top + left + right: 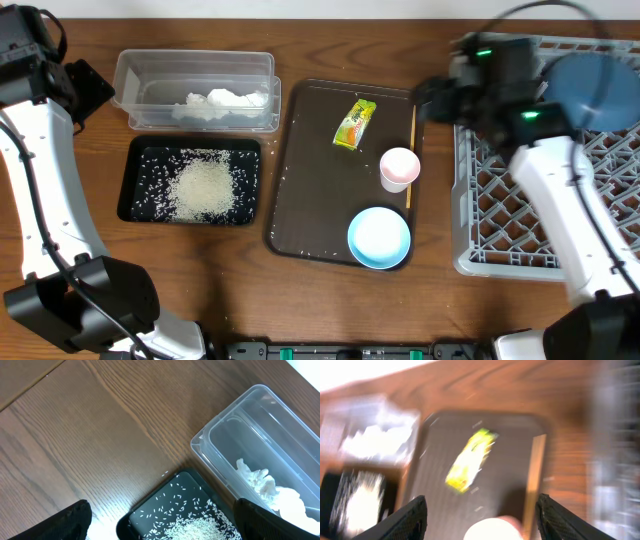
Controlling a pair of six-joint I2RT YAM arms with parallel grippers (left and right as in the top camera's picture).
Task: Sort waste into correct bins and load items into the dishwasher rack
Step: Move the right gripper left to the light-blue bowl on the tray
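My right gripper needs to grab the light blue bowl's rim (351,237) on the side farthest from the grey rack (500,220), to tip and load the bowl there.
The clear tub (150,80) holds the crumpled tissue (222,103). The black tray (128,190) holds the rice heap (205,185). The yellow-green wrapper (354,124), the pinkish-white cup (399,168), the light blue bowl (379,238) and the wooden stick (411,150) lie on the brown serving tray (310,200). The dark blue plate (590,90) stands in the grey rack (500,220). The mint green bowl is out of view. My left gripper (162,530) is open and empty, high over the bare table left of the tub. My right gripper (480,510) is open and empty above the cup (492,530), with the wrapper (470,460) ahead of it.
The right wrist view is blurred by motion. Scattered rice grains lie on the brown serving tray. The right arm (560,200) reaches across the rack. Bare wooden table lies left of the tub (100,435) and along the front edge.
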